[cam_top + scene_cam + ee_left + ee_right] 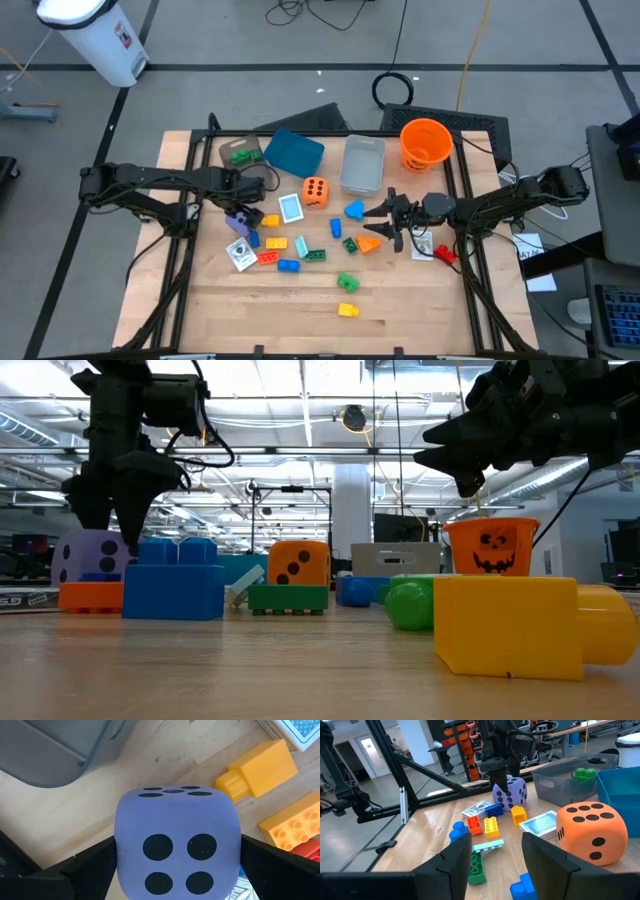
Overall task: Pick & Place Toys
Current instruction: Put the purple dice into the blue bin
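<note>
My left gripper should next pick and place this toy, so it needs to grab the purple spotted die point(237, 223) point(177, 840) by its two opposite sides.
A purple spotted die point(177, 840) sits on the table at the left among small bricks and cards. My left gripper point(240, 212) points down over it, open. One finger point(85, 870) stands on each side of the die's top, and I cannot tell whether they touch it. My right gripper point(372, 224) is open and empty, raised above the table's right half, over an orange brick point(368, 243) and a green brick point(476, 867). An orange spotted die point(315, 191) and a card point(291, 208) lie in the middle.
A teal box point(293, 152), a grey bin point(362, 163) and an orange bucket point(425, 142) stand along the far side. A second grey bin point(240, 153) at far left holds a green brick. Loose bricks reach the near side, among them a yellow one point(347, 310).
</note>
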